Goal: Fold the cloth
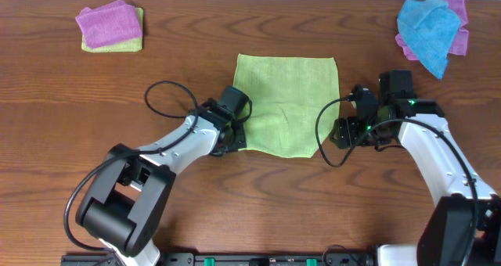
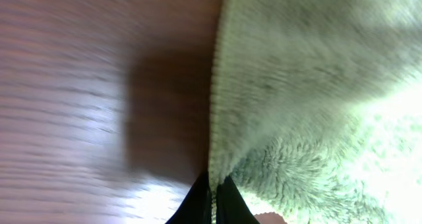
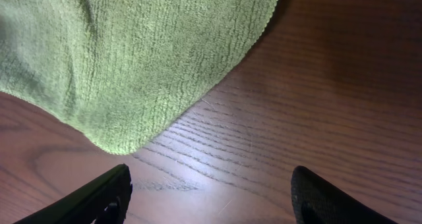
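My left gripper should keep holding the cloth and move about 7 cm to the left first, then let go once the cloth's corner lies flat on the tabletop. It's too early to let go, as the cloth's edge in my fingers still rises above shadowed wood.
The lime yellow-green cloth [image 1: 286, 103] lies spread flat on the table's middle. My left gripper [image 1: 233, 137] is at its near-left corner, shut on the cloth's edge; the left wrist view shows the fuzzy fabric [image 2: 310, 99] pinched between the dark fingers [image 2: 214, 197]. My right gripper [image 1: 338, 133] is open and empty just right of the cloth's near-right corner. In the right wrist view that corner [image 3: 119, 72] lies ahead of the spread fingers [image 3: 211, 191], which are apart from it over bare wood.
A magenta cloth on a pale green folded cloth [image 1: 109, 25] sits at the back left. A bright blue cloth over a magenta one [image 1: 430, 31] sits at the back right. Black cables loop beside each arm.
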`<move>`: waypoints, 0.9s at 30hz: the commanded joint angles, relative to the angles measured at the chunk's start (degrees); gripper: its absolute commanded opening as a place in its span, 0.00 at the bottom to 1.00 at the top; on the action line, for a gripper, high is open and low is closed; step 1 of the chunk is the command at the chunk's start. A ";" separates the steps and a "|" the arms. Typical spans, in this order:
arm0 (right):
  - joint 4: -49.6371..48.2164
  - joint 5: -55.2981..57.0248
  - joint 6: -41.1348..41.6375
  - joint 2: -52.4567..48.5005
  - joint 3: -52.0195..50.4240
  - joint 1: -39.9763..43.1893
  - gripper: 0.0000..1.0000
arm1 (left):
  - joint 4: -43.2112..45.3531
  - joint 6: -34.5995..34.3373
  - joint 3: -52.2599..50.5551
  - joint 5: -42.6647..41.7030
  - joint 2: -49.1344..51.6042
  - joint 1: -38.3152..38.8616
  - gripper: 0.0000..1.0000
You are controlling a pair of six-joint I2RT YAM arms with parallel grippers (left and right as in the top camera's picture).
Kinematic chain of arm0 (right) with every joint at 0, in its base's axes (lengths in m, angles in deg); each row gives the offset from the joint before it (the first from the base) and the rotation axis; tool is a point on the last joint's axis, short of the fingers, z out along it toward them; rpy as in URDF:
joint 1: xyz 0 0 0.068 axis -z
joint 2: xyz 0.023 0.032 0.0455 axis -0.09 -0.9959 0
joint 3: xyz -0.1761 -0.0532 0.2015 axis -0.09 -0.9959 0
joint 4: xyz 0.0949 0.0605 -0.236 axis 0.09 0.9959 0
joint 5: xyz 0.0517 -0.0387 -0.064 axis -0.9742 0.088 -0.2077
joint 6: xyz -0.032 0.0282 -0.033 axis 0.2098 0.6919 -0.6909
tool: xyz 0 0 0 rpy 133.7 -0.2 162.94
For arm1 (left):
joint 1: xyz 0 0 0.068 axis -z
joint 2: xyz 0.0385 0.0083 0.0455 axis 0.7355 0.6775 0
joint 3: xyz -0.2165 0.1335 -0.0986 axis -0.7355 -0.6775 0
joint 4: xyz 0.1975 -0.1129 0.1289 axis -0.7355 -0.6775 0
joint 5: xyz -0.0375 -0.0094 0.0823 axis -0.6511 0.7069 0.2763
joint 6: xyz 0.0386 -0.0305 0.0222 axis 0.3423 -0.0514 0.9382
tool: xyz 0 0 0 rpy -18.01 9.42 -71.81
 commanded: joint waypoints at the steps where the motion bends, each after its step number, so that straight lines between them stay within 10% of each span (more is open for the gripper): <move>1: -0.07 0.00 -0.22 -0.07 -0.24 0.48 0.78 | -1.22 -1.14 0.04 4.87 0.42 -2.36 0.06; 18: -0.13 -0.07 -0.22 -0.07 -0.24 0.48 0.83 | -6.10 -4.96 0.04 12.76 0.42 -6.01 0.08; 27: -0.15 -0.46 -0.22 -0.07 -0.24 0.46 0.83 | -3.65 -4.85 2.49 12.72 0.33 -6.12 0.52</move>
